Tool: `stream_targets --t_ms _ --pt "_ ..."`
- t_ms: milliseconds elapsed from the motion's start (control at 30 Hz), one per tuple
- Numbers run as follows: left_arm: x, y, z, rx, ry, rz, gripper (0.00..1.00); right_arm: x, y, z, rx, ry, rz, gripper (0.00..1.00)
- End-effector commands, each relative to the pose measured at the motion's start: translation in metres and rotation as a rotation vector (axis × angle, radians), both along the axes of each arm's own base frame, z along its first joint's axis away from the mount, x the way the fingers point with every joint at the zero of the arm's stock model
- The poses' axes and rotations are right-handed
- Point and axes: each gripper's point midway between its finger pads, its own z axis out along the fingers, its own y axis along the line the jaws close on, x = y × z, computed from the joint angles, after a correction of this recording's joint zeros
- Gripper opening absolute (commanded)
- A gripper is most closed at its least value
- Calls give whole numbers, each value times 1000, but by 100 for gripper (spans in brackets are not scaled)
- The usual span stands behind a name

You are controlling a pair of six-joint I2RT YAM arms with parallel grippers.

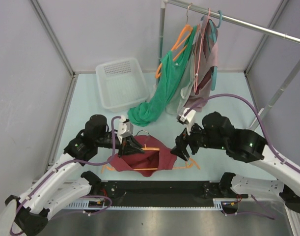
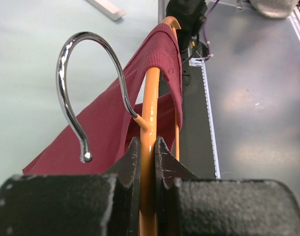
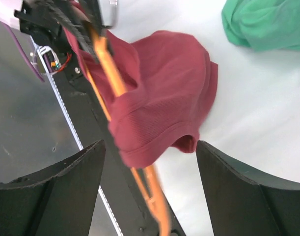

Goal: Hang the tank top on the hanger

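Observation:
The right gripper grabs the hanger's orange arm (image 2: 165, 30) through the tank top next. That leaves the metal hook (image 2: 71, 88) free to hang.
The maroon tank top (image 1: 150, 155) lies draped over the thin orange hanger (image 1: 145, 168) near the table's front edge. My left gripper (image 1: 131, 146) is shut on the hanger (image 2: 150, 113) just below its metal hook (image 2: 71, 88), with maroon fabric (image 2: 159, 54) hanging over the shoulder. My right gripper (image 1: 181, 150) is open at the tank top's right edge, its jaws wide apart on either side of the fabric's hem (image 3: 154, 132) and the hanger's orange end (image 3: 157, 196), holding nothing.
A white basket (image 1: 121, 81) stands at the back left. A rail (image 1: 248, 24) at the back right holds hangers with a long green garment (image 1: 162, 91) and a pale pink one (image 1: 206, 64). A dark rail (image 1: 154, 189) runs along the front edge.

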Motion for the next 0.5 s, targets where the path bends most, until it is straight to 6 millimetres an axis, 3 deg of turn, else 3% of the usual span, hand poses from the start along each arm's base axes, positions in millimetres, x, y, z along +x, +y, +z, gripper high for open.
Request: stream_targets --t_ms 0,67,467 --pt "-16 -4 38 -99 -83 -118 0 -10 11 7 70 32 181 79" --pt "-18 -4 39 -103 -82 -128 0 -7 16 2 84 49 197 79" --pt "-21 -3 39 -108 -91 -129 0 -37 41 -18 147 198 386 79"
